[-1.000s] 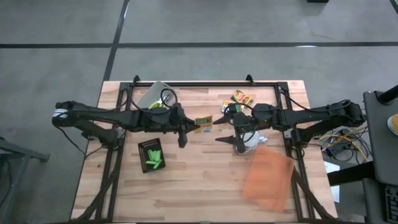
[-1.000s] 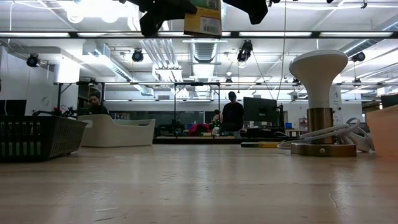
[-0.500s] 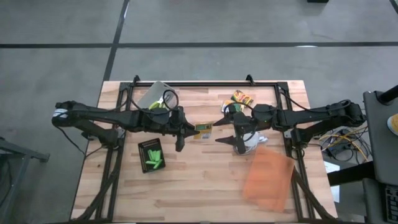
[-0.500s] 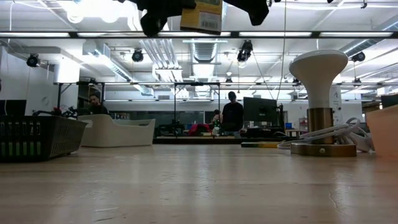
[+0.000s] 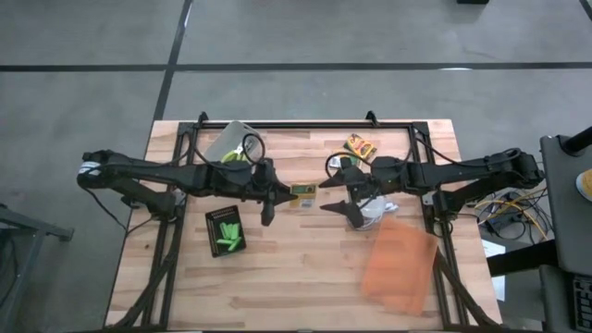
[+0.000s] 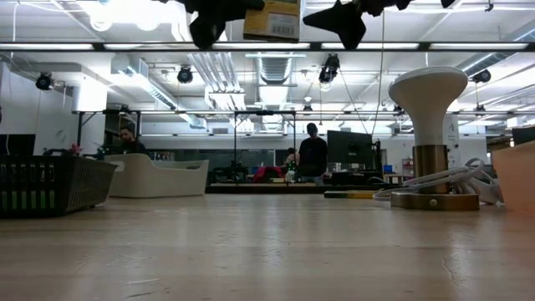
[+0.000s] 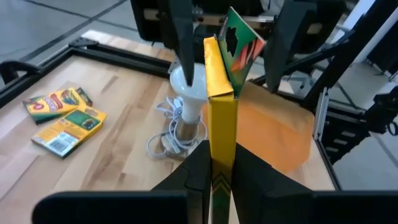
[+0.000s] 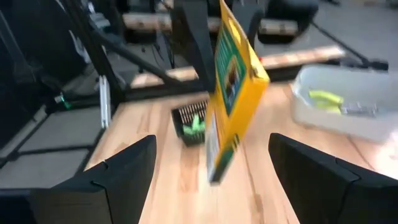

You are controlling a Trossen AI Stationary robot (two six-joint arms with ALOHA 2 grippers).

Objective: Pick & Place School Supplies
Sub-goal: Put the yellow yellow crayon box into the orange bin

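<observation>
The robot's right gripper will next grab the orange-yellow box [image 5: 303,191] by its broad sides, to carry it from the left gripper to the orange bin [image 5: 400,266].
A flat orange-yellow box [image 5: 303,191] with a green label hangs high over the table's middle, and my left gripper [image 5: 285,192] is shut on it. My right gripper [image 5: 334,189] faces it, open. Its fingers [image 7: 183,37] stand on either side of the box's far end [image 8: 231,81] without touching. Two more boxes [image 7: 61,112] lie flat on the table at the far right. Bright-green sticks [image 5: 228,233] lie in the black tray [image 5: 215,218]. A yellow-green tool [image 5: 242,154] lies in a clear container [image 5: 226,139]. My left gripper pinches the box's two broad faces between its fingers at the end nearest the left arm [image 7: 222,149]. The fingers come about level from the table's left, along the box. The box is tilted, points toward my right gripper, and is clear of the table.
A white mushroom-shaped lamp [image 5: 368,213] with a coiled cord stands under my right gripper. The big translucent orange bin stands at the near right. A black frame [image 5: 305,123] runs along the far edge. Bare wood lies in the near middle.
My left gripper has kept its hold, and the box still shows its face from above. My right gripper has rolled about its own axis, so one finger hangs lower in the low view. It stays open beside the box.
</observation>
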